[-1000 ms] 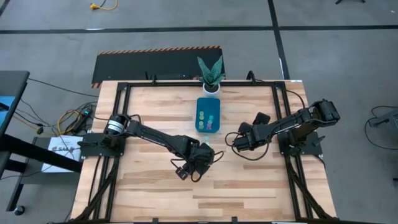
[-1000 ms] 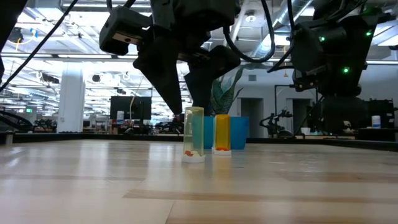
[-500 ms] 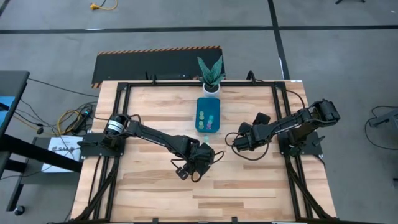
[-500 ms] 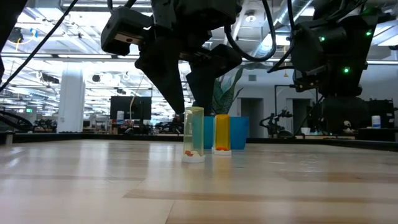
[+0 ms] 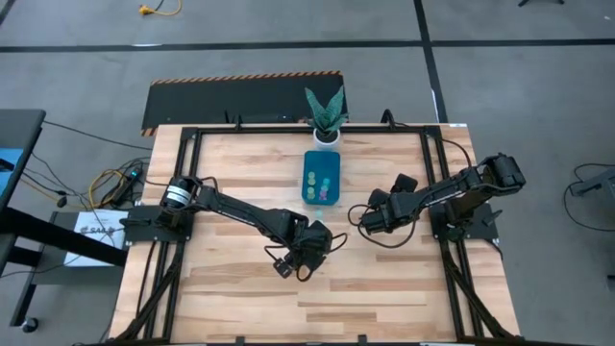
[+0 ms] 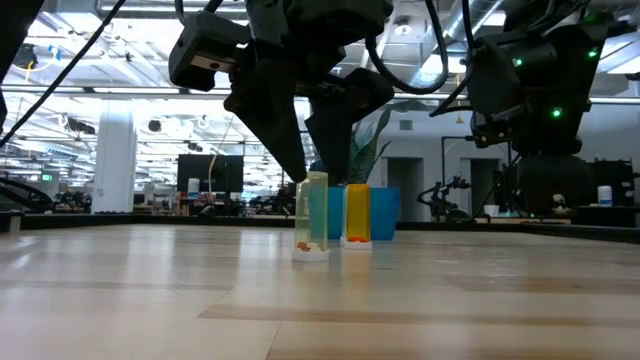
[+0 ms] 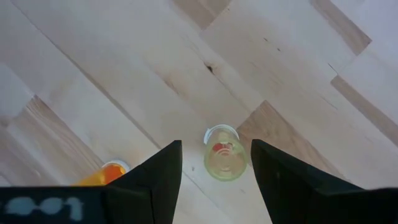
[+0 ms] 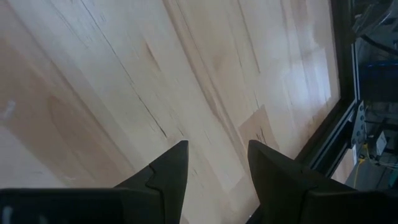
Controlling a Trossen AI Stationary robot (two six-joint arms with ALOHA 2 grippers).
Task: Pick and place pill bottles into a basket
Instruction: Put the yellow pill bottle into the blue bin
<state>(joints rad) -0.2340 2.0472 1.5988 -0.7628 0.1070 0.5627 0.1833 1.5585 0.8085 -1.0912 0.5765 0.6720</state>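
Observation:
The left gripper needs to pick up the yellow-green pill bottle by its upturned end (image 7: 225, 162) next, so the bottle can go into the teal basket.
A yellow-green translucent pill bottle (image 6: 312, 215) stands upright on its white cap end on the wood, near the table's middle. An orange pill bottle (image 6: 358, 213) stands just beyond it. My left gripper (image 7: 214, 146) hangs open over the yellow-green bottle (image 7: 224, 160), pointing steeply down, one finger on either side of its top and clear of it. The orange bottle (image 7: 106, 173) shows partly behind one finger. The teal basket (image 5: 307, 178) farther back holds several small bottles (image 5: 320, 185). My right gripper (image 8: 216, 149) waits open over bare wood at the right (image 5: 365, 219).
A white pot with a green plant (image 5: 327, 133) stands at the far edge behind the basket. Black frame rails (image 5: 437, 183) run along the table's sides. Bare wood lies toward the near edge (image 5: 317, 298).

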